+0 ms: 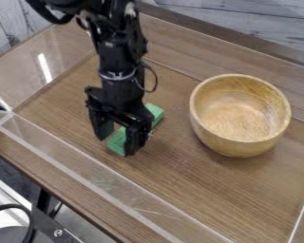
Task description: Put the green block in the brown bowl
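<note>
My gripper will take hold of the long sides of the green block (pixel 152 115) next, and then I will place the block in the brown bowl (pixel 241 114).
The green block (pixel 152 115) lies flat on the wooden table, left of the brown bowl (pixel 241 114). My gripper (pixel 119 136) points straight down and stands open, low over the block's near end, with one finger on each side of it. The fingers (pixel 138 136) hide the block's lower half; only its far end and a sliver near the tips show. Whether the fingertips touch the table is unclear. The bowl is a round light wooden one with a thick rim and nothing inside.
A clear plastic wall (pixel 66 180) runs along the table's front and left edges. Bare wood (pixel 205 190) lies in front of the bowl. A black cable loop (pixel 9 223) hangs below the table at lower left.
</note>
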Available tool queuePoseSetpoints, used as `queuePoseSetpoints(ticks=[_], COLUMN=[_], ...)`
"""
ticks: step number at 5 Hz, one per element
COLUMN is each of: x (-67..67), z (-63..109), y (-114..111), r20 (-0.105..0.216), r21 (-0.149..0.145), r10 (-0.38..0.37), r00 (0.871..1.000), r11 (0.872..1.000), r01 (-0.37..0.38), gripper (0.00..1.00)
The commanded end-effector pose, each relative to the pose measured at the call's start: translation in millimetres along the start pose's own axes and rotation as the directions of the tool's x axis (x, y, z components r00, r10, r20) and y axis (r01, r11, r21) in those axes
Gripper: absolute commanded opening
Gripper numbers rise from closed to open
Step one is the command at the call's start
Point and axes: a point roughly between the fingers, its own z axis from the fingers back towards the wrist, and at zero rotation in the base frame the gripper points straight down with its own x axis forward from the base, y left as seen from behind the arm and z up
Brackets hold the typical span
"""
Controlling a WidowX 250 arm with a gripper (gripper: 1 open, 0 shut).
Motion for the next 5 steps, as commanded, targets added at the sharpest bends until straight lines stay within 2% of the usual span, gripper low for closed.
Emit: queuePoseSetpoints(ticks=[1, 4, 5], x=[6.2, 6.7, 6.9], z=[3.5, -1.9, -3.1], y=[0.5, -1.9, -2.0], r20=[0.042, 0.057, 0.06], r21=[-0.005, -0.044, -0.056], r10=[-0.003, 0.024, 0.036], r00=[0.999, 0.998, 0.998], r11=[1.0, 0.999, 0.998], r01=[0.004, -0.022, -0.032], gripper=[1.0, 1.0, 0.0])
